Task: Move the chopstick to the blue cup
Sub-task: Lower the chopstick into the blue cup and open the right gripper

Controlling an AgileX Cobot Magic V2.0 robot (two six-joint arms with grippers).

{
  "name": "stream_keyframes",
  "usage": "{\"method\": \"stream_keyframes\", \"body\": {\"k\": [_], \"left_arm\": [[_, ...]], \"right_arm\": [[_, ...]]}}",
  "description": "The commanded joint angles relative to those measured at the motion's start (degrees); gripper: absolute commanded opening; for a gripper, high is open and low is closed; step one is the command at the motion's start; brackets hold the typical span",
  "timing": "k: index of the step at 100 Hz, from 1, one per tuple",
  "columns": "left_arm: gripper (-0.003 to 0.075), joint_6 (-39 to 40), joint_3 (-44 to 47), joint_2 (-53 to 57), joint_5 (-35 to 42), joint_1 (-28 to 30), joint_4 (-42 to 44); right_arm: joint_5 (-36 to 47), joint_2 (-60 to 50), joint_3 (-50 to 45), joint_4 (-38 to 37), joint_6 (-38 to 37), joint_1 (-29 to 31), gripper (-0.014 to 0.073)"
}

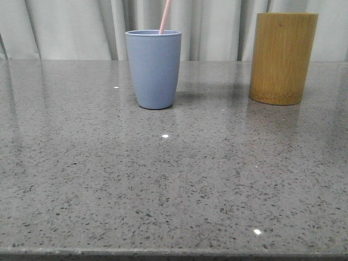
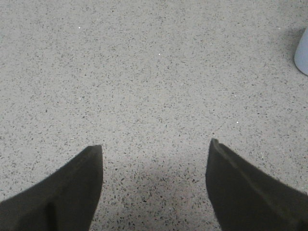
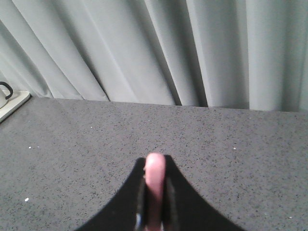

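The chopstick reaches down inside the blue cup's rim (image 1: 154, 33). My right gripper needs to let go of the pink chopstick (image 1: 165, 16) now.
The blue cup (image 1: 154, 68) stands upright on the table at the back, left of centre. A pale pink chopstick (image 1: 165, 16) sticks up out of its mouth and runs out of the top of the front view. In the right wrist view my right gripper (image 3: 155, 166) is shut on the pink chopstick (image 3: 155, 185), its rounded end showing between the black fingers. Neither gripper shows in the front view. My left gripper (image 2: 155, 147) is open and empty over bare table; an edge of the blue cup (image 2: 303, 54) shows at the side of that view.
A taller yellow-brown bamboo cylinder (image 1: 283, 57) stands at the back right. Grey curtains (image 1: 65, 27) hang behind the speckled grey table (image 1: 174, 185). A white tray with a dark handle (image 3: 9, 102) lies at the table's edge in the right wrist view.
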State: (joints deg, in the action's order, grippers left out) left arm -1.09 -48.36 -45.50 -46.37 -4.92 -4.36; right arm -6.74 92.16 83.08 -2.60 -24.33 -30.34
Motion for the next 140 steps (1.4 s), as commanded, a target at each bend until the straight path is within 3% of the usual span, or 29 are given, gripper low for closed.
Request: {"method": "stream_keyframes", "body": {"k": [1,7,22,31,61,79,112,140], "left_arm": [[0.0450,0.5,-1.4,0.3,3.8,0.2,-0.6],[0.0450,0.5,-1.4,0.3,3.8,0.2,-0.6],[0.0450,0.5,-1.4,0.3,3.8,0.2,-0.6],[0.0450,0.5,-1.4,0.3,3.8,0.2,-0.6],[0.0450,0.5,-1.4,0.3,3.8,0.2,-0.6],[0.0450,0.5,-1.4,0.3,3.7,0.2,-0.6],[0.0449,0.5,-1.4,0.3,2.4,0.2,-0.6],[0.0449,0.5,-1.4,0.3,2.4,0.2,-0.6]], "right_arm": [[4.8,-2.7,2.0,-0.7,0.5,-0.1,0.0051],[4.7,-2.7,2.0,-0.7,0.5,-0.1,0.0149],[4.5,-2.7,2.0,-0.8,0.5,-0.1,0.0489],[3.8,-2.7,2.0,-1.2,0.5,-0.1,0.0597],[-9.1,-7.4,1.9,-11.0,0.5,1.7,0.0601],[-11.5,-12.9,-0.6,-13.2,0.5,5.0,0.0601],[-18.3,-28.6,-17.8,-15.4,0.5,15.1,0.0601],[-31.0,-43.3,-31.0,-17.7,0.5,16.5,0.0601]]}}
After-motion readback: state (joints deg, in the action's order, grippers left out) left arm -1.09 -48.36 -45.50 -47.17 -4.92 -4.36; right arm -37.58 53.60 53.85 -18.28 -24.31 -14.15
